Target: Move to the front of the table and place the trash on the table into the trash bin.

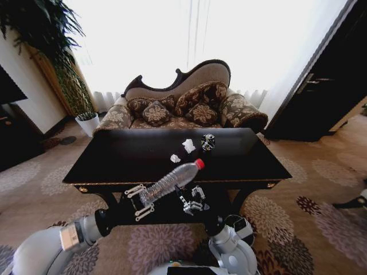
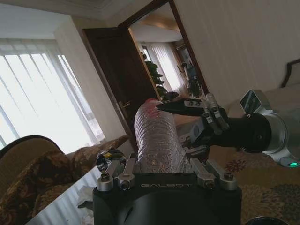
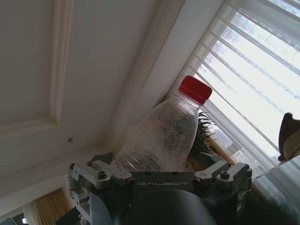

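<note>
I need to grab the clear plastic bottle next with my right gripper by its free body below the shoulder (image 1: 175, 179), because my left gripper's fingers cover the base.
The glossy dark table (image 1: 137, 157) stands right before me. Two crumpled white paper wads (image 1: 188, 145) (image 1: 175, 158) and a dark crumpled wrapper (image 1: 208, 141) lie at its middle. My left gripper (image 1: 140, 201) is shut on the base of a clear plastic bottle (image 1: 169, 183) with a red cap, held slanted above the table's front edge. My right gripper (image 1: 192, 201) hovers open just beside the bottle's upper half; in the left wrist view its fingers (image 2: 183, 108) reach toward the cap. A round dark-rimmed shape (image 1: 243, 226) by my right arm may be the trash bin; I cannot tell.
A patterned sofa (image 1: 183, 106) with cushions stands behind the table. A white plant pot (image 1: 87, 121) and tall plant are at the back left, a dark door (image 1: 321, 86) at the right. Flowered carpet lies open on both sides of the table.
</note>
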### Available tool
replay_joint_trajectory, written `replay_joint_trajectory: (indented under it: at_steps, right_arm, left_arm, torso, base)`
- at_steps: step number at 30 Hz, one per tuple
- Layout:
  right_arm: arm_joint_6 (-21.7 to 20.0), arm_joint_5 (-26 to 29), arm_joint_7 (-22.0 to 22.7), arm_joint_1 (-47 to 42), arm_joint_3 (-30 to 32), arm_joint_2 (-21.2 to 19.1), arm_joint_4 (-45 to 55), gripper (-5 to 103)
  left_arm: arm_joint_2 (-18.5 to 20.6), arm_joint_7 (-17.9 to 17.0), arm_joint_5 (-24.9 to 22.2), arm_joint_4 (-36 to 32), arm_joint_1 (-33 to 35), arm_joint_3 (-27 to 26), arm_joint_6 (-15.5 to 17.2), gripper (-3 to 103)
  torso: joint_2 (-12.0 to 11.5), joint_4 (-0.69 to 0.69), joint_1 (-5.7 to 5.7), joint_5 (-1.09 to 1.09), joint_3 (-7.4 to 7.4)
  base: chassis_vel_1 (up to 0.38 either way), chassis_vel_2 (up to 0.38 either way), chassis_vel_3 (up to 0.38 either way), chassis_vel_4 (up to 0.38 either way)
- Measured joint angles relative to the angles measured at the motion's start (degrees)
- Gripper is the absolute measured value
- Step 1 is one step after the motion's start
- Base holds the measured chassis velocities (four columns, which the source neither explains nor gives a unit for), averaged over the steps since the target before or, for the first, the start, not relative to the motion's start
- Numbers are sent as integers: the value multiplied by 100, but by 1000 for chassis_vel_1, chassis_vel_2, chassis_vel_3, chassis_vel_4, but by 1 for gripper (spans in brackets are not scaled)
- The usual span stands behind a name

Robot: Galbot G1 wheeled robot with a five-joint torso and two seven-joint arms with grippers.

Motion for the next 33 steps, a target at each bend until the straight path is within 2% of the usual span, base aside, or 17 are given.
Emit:
replay_joint_trajectory:
  at_steps: [12,15,16,19,21,22,26,28,31,33]
  right_arm:
    - [22,-4,-196,-34,-3,25,27,102]
    - [124,-98,-284,-75,-1,39,15,92]
    - [124,-98,-284,-75,-1,39,15,92]
    - [170,-158,-342,-105,0,50,13,77]
    - [183,-173,-361,-109,3,55,13,77]
    - [194,-196,-383,-115,9,59,13,66]
    - [222,-239,-419,-137,20,61,13,59]
    - [241,-256,-450,-142,32,60,13,52]
    - [250,-265,-471,-145,45,52,13,49]
    - [257,-286,-488,-143,52,45,6,42]
  left_arm:
    - [35,117,117,112,-40,110,-58,38]
    - [-18,148,156,135,-28,134,-70,37]
    - [-18,148,156,135,-28,134,-70,37]
    - [-36,183,181,119,23,138,-72,37]
    - [-35,194,184,115,34,132,-72,37]
    - [-32,211,194,114,47,116,-72,37]
    - [-42,246,213,114,70,102,-71,37]
    - [-71,260,248,107,93,100,-64,37]
    - [-108,223,295,60,150,99,-32,37]
    - [-135,153,336,21,224,98,19,34]
  torso:
    - [0,0,0,0,0]
    - [0,0,0,0,0]
    - [0,0,0,0,0]
    - [-1,0,0,0,0]
    - [-1,0,0,0,0]
    - [-1,0,0,0,0]
    - [-1,0,0,0,0]
    - [-1,0,0,0,0]
    - [-1,0,0,0,0]
    - [-1,0,0,0,0]
  base:
    - [0,0,0,0]
    - [0,0,0,0]
    - [0,0,0,0]
    - [0,0,0,0]
    - [0,0,0,0]
    - [0,0,0,0]
    - [0,0,0,0]
    - [0,0,0,0]
    - [0,0,0,0]
    - [0,0,0,0]
